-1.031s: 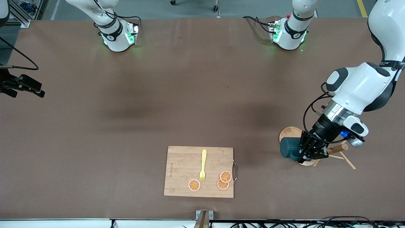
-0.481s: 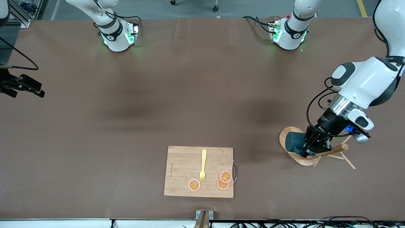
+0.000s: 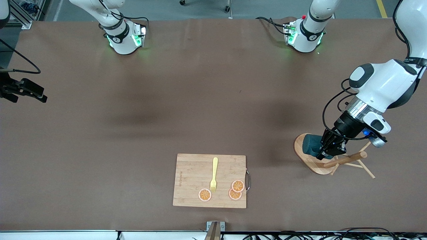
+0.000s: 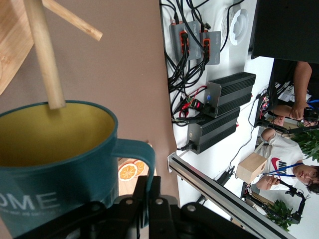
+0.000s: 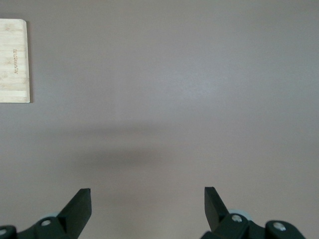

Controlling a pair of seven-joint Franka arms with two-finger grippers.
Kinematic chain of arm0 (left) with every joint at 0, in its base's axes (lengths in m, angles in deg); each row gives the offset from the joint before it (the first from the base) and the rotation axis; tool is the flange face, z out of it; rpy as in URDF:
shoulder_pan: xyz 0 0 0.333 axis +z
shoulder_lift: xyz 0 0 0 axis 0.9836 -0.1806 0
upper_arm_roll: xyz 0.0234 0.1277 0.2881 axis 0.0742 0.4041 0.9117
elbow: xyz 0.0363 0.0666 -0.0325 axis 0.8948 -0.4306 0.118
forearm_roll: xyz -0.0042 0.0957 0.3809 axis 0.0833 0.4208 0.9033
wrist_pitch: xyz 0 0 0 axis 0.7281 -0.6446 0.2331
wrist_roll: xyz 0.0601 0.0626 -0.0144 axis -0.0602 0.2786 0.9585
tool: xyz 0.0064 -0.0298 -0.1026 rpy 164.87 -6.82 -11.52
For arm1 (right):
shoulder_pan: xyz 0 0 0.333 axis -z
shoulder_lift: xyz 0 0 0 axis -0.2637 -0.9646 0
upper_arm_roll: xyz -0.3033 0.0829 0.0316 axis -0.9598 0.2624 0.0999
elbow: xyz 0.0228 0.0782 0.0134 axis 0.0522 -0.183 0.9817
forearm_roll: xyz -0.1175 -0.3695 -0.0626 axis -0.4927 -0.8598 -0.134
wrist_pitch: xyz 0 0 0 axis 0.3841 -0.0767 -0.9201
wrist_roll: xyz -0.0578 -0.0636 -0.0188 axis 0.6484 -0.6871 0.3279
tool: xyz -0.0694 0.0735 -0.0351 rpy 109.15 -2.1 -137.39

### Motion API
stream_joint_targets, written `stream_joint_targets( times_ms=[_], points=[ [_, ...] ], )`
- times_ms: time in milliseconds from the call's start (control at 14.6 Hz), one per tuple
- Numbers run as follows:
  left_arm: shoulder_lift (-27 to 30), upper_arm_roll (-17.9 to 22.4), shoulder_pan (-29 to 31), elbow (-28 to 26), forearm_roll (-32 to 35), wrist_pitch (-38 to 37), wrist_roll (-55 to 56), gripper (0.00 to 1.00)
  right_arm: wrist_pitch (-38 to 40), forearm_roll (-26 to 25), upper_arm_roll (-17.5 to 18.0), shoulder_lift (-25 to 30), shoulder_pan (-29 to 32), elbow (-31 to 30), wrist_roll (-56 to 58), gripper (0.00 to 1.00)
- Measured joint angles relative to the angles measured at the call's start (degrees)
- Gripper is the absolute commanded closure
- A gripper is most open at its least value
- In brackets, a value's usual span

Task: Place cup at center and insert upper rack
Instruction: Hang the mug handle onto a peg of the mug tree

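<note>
The teal cup goes deeper onto the peg next, before my left gripper opens, as the peg's tip [image 4: 57, 103] just crosses the cup's rim [image 4: 94, 104].
The dark teal cup [image 3: 312, 145] with a yellow inside [image 4: 55, 134] and white lettering hangs from my left gripper [image 3: 328, 150], which is shut on its handle [image 4: 142, 154]. The cup is over the oval base [image 3: 308, 160] of the upper rack, a light wooden mug tree standing upright at the left arm's end of the table. Its post [image 3: 345, 159] points up, and thin pegs [image 3: 367, 169] spread out around it. In the left wrist view the post [image 4: 44, 55] ends at the cup's rim. My right gripper [image 5: 148, 196] is open over bare table.
A rectangular wooden cutting board [image 3: 193, 180] lies near the front edge at mid-table, carrying a yellow fork [image 3: 214, 174] and three orange slices [image 3: 237, 186]. Its corner [image 5: 14, 59] shows in the right wrist view. Cables and boxes [image 4: 219, 94] sit past the table's edge.
My left gripper has carried the cup a short way toward the robots' side, over the rack's base. The rack, the board and the right arm have not moved.
</note>
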State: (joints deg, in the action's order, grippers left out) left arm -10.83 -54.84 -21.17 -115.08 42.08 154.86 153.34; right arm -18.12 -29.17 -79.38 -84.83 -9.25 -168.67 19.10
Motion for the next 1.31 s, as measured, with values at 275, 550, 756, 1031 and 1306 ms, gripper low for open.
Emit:
stream_joint_targets(
  times_ms=[275, 550, 756, 1031, 1306],
  points=[
    [-0.3, 0.0, 0.5, 0.0, 0.0, 0.0, -0.4, 1.0, 0.0, 0.0, 0.0, 0.0, 0.0, 0.0, 0.0, 0.0],
    [-0.5, 0.0, 1.1, 0.1, 0.0, 0.0, -0.7, 0.99, 0.0, 0.0, 0.0, 0.0, 0.0, 0.0, 0.0, 0.0],
    [-1.4, 0.0, 2.8, 0.3, 0.0, 0.0, -2.4, 0.99, 0.0, 0.0, 0.0, 0.0, 0.0, 0.0, 0.0, 0.0],
    [-3.0, 0.0, 3.6, 1.0, 0.0, 0.1, -3.4, 0.99, 0.0, 0.0, 0.0, -0.1, 0.0, 0.0, 0.0, 0.0],
    [-3.5, 0.0, 4.1, 1.2, 0.0, 0.1, -4.1, 0.97, 0.0, 0.0, -0.3, -0.1, 0.1, 0.0, 0.0, 0.0]
  ],
)
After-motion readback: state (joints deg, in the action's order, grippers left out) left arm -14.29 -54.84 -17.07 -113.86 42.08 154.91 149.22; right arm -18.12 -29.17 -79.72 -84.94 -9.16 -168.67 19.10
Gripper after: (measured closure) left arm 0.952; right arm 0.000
